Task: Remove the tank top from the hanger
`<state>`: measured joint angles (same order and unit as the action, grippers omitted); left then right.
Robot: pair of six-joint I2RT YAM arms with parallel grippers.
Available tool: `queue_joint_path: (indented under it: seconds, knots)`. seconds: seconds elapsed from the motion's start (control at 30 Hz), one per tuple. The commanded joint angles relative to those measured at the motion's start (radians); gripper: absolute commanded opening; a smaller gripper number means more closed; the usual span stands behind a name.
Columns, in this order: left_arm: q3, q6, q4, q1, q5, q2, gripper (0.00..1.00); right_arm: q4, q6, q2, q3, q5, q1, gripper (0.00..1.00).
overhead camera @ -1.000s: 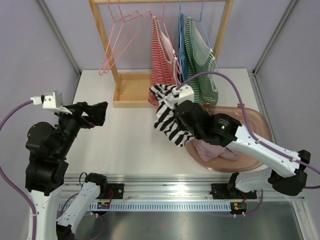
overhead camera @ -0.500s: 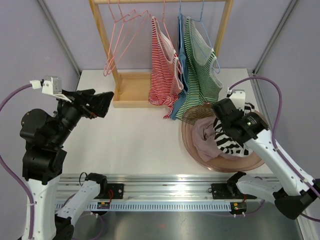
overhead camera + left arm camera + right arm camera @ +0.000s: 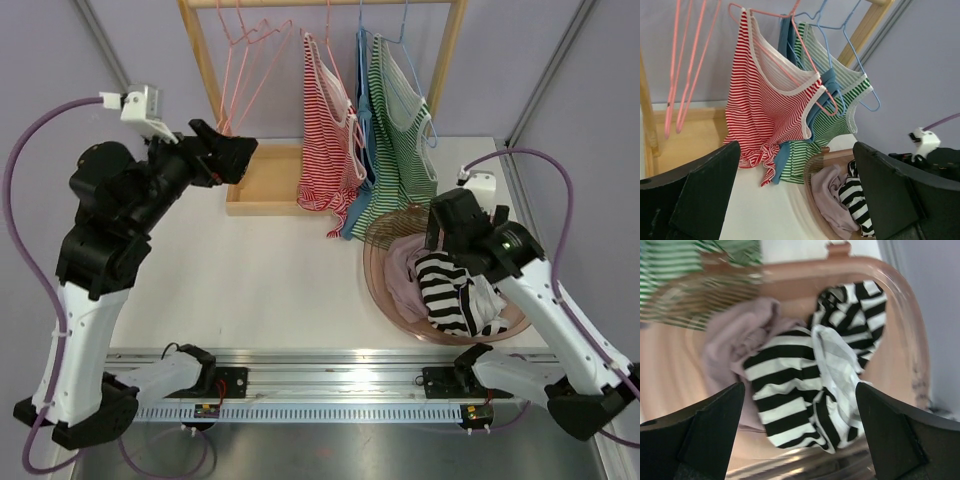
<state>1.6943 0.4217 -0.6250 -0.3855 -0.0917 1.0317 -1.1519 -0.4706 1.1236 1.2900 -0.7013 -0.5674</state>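
I should grab the pink hanger by its near sloping arm [image 3: 337, 70] [image 3: 805, 48] with my left gripper next. That leaves the straps free, so I can remove the red-striped tank top.
A red-striped tank top [image 3: 325, 140] [image 3: 765, 110] hangs on a pink hanger [image 3: 805, 65] on the wooden rack. Beside it hang a blue top [image 3: 365, 120] and a green-striped tank top [image 3: 400, 130] on blue hangers. A black-and-white striped tank top [image 3: 450, 290] [image 3: 790, 380] lies loose in the pink basin [image 3: 385, 235]. My right gripper [image 3: 447, 240] [image 3: 799, 390] hovers open just above it, holding nothing. Raised left of the rack, my left gripper [image 3: 228, 158] [image 3: 795, 170] is open and empty, facing the hanging tops.
Empty pink hangers [image 3: 235, 60] hang at the rack's left end. The rack's wooden base tray [image 3: 262, 195] sits at the back of the table. A lilac garment [image 3: 400, 275] [image 3: 735, 335] also lies in the basin. Grey walls close in both sides.
My right gripper swung the black-and-white top from mid-table to the basin and opened, dropping it there. The left arm rose and moved toward the rack.
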Motion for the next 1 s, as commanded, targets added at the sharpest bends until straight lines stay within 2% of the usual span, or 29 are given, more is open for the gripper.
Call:
queue_joint_path:
  seconds: [0.0,0.07,0.1,0.3,0.43,0.6,0.8,0.93,0.97]
  knots:
    - [0.090,-0.041,-0.005,-0.079,0.150,0.106,0.99,0.147,0.067,-0.131,0.035,0.124,0.004,0.99]
    - [0.148,-0.041,-0.001,-0.124,0.199,0.161,0.99,0.210,0.095,-0.224,-0.006,0.209,0.003,0.99]
    - [0.168,-0.040,0.002,-0.136,0.213,0.188,0.99,0.275,0.102,-0.257,-0.023,0.303,0.004,1.00]
    - [0.318,-0.023,0.105,-0.205,0.306,0.410,0.99,0.443,0.086,-0.458,-0.138,0.524,0.006,0.99]
    - [0.491,-0.008,0.103,-0.217,0.397,0.583,0.99,0.433,0.073,-0.493,-0.133,0.614,0.004,1.00]
    - [0.694,0.003,0.122,-0.217,0.412,0.787,0.99,0.426,0.059,-0.528,-0.139,0.736,0.004,0.99]
    - [0.716,-0.004,0.234,-0.217,0.432,0.913,0.99,0.454,0.047,-0.561,-0.173,0.839,0.006,0.99]
    - [0.780,-0.033,0.228,-0.217,0.480,0.985,0.92,0.465,0.029,-0.564,-0.198,0.907,0.006,1.00]
    - [0.791,-0.043,0.228,-0.217,0.484,0.999,0.88,0.456,0.032,-0.565,-0.201,0.919,0.004,0.99]
